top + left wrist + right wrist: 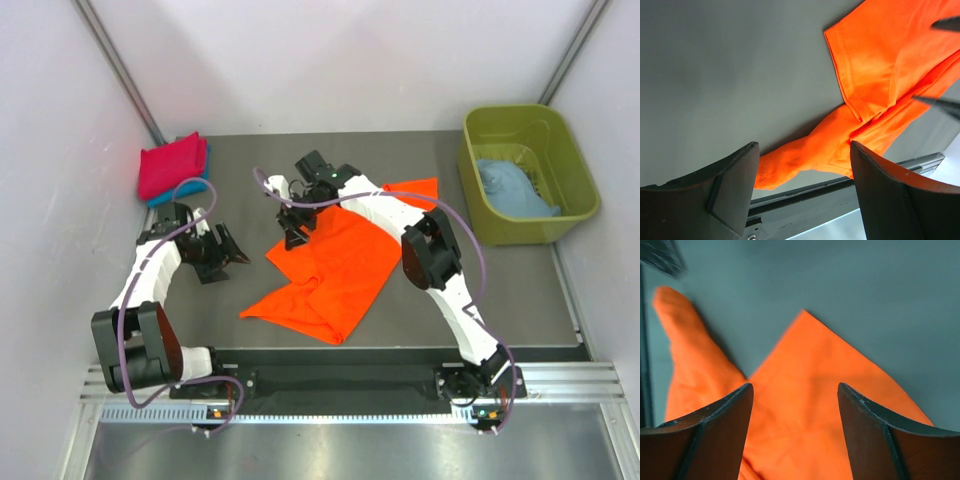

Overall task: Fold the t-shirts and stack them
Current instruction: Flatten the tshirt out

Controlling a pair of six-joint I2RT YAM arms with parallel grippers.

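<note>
The robot's right hand needs to pick up the orange t-shirt (pixel 335 265) next, and it should do so by its exposed corner (pixel 273 254), so the rest of the shirt stays free to spread for folding.
A bright orange t-shirt (pixel 335 265) lies crumpled and partly spread in the middle of the table; it also shows in the left wrist view (pixel 875 85) and the right wrist view (pixel 810 405). A folded crimson-pink t-shirt (pixel 172 166) lies on a folded light blue one (pixel 172 196) at the back left. Another light blue t-shirt (pixel 512 188) lies in the tub. My left gripper (pixel 228 252) is open and empty, left of the orange shirt. My right gripper (pixel 296 232) is open and empty, just above the shirt's left corner.
An olive-green plastic tub (pixel 573 160) stands at the back right. White walls close in the left, back and right sides. A metal rail (pixel 350 385) runs along the table's near edge by the arm bases.
</note>
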